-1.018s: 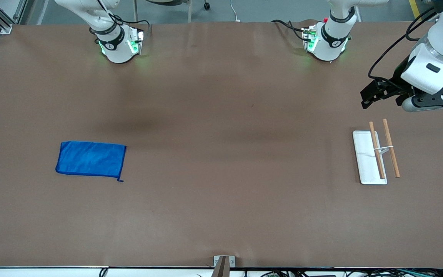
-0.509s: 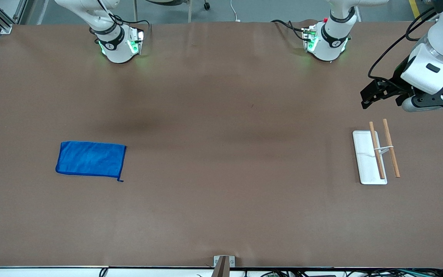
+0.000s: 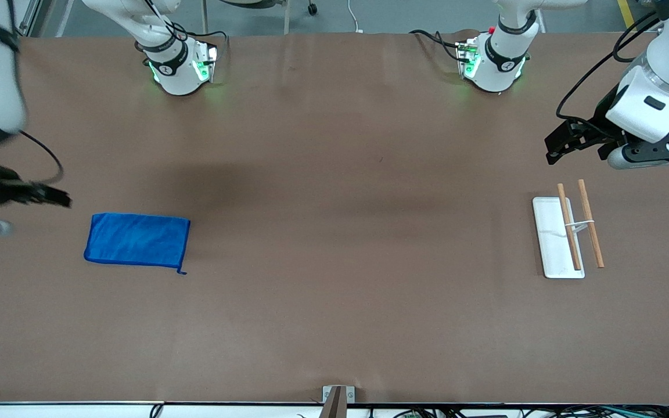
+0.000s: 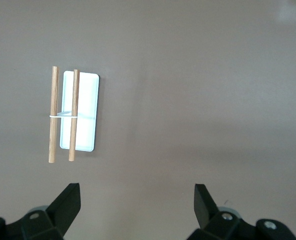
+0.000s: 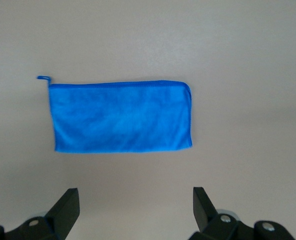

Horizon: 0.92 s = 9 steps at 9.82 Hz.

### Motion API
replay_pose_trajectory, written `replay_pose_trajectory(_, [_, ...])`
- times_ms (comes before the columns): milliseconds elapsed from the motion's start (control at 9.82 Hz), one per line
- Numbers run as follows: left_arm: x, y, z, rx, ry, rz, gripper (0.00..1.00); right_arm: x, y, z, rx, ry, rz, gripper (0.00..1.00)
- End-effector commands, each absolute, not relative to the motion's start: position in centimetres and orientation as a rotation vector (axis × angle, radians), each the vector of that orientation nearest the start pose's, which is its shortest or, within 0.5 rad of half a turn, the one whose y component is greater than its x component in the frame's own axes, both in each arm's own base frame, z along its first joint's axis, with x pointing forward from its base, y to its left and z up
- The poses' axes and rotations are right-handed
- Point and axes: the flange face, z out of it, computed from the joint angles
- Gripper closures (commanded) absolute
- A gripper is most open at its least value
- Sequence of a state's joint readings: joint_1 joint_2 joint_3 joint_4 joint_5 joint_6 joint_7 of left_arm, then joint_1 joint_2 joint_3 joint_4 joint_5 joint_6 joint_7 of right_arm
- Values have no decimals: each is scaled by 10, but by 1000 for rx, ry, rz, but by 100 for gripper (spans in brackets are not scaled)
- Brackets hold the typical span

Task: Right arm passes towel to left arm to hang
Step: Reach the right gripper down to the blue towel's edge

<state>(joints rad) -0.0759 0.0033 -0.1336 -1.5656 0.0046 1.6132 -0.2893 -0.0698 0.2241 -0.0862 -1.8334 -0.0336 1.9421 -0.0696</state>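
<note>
The blue towel's loop [image 3: 182, 271] should stay free for the left arm to hang, so my right gripper needs to grab the blue towel by its plain long edge [image 3: 143, 215] next.
The blue towel [image 3: 137, 240] lies flat on the brown table toward the right arm's end, its small loop [image 3: 182, 271] at one corner. My right gripper [image 3: 58, 198] hangs open and empty over the table just beside the towel, at the table's end edge. In the right wrist view the towel [image 5: 121, 116] lies spread out ahead of the open right gripper [image 5: 135, 205], apart from its fingertips [image 5: 68, 202]. Over the left arm's end of the table my left gripper [image 3: 558, 145] waits, open and empty. The left wrist view shows the white rack ahead of the open left gripper [image 4: 136, 202], off to the left.
A small rack with a white base [image 3: 549, 232] and two wooden rods [image 3: 590, 223] stands toward the left arm's end, in front of the left gripper; the left wrist view shows its base [image 4: 86, 90] and rods [image 4: 53, 115]. Both arm bases [image 3: 177, 67] stand at the back.
The right arm has swung into the front view from the table's end and its gripper now hangs beside the towel. The left arm and the towel have not moved.
</note>
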Motion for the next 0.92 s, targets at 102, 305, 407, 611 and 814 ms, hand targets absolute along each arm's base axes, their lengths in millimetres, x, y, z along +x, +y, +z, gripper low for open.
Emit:
replay_pose_trajectory(102, [551,-114,614,-3121,-131,-20,0,579,-94,289,-3185,52,92,0])
replay_pose_trajectory(305, [551,-115,614,-3121,-126,-20,0,581,-95,228,-3196,49,27,0])
replay_pose_trajectory(407, [551,-116,614,-3121,-124,-20,0,579,-90,210,-3197,38,7,0])
replay_pose_trajectory(611, [551,-116,613,-3121,-126,-18,0,570,-85,196,-3185,44,34,1])
replay_pose_trajectory(814, [551,-116,613,-3121,-126,-18,0,564,-85,179,-3188,41,-12,8])
